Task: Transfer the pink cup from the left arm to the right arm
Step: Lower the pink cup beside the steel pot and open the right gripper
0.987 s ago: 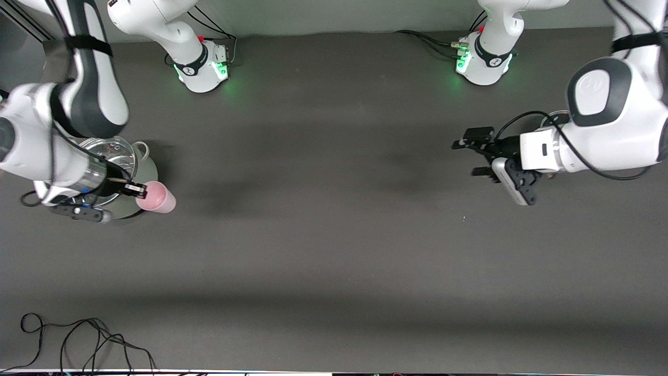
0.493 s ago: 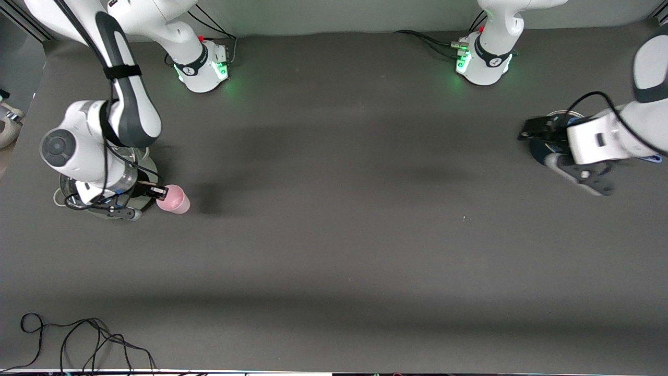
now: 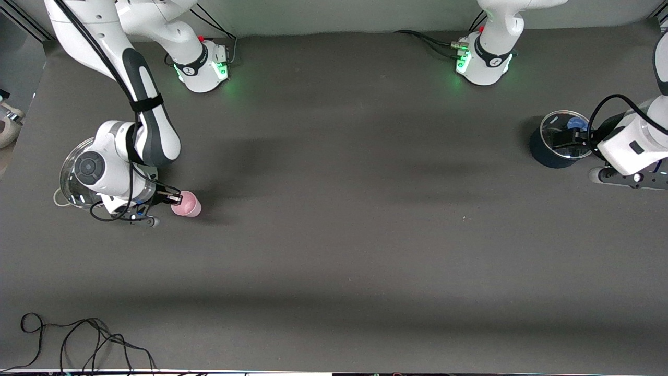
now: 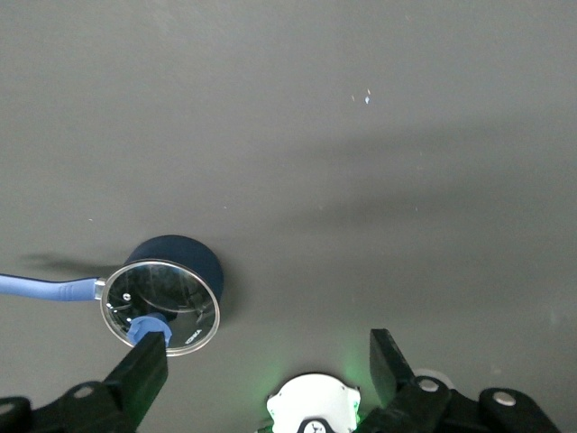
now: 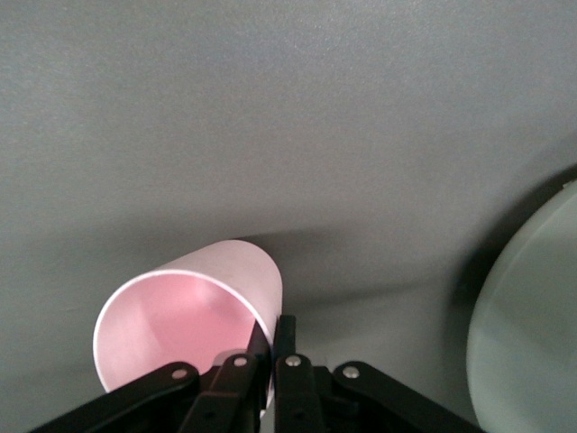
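The pink cup's base (image 3: 195,212) (image 5: 256,253) meets its own shadow on the gray tabletop, and the cup would stay there. It is now time for my right gripper to open.
The pink cup (image 3: 187,204) is held by its rim in my right gripper (image 3: 175,198), low over the table beside a steel pot at the right arm's end. In the right wrist view the fingers (image 5: 290,352) pinch the cup's wall (image 5: 236,271), one inside and one outside, and the cup's mouth faces the camera. My left gripper (image 3: 568,138) is open and empty at the left arm's end, over a dark blue pot. In the left wrist view its gripper (image 4: 268,363) has its fingertips (image 4: 144,365) spread wide apart.
A steel pot with a glass lid (image 3: 73,169) stands beside the right gripper; its pale side shows in the right wrist view (image 5: 532,334). A dark blue pot (image 3: 545,152) with a glass lid (image 4: 162,307) and a blue handle (image 4: 45,289) stands under the left gripper. Black cables (image 3: 78,339) lie at the front corner.
The right arm has come down and shifted the pink cup slightly toward the table's middle. The left arm has drawn back to its end of the table, over the blue pot.
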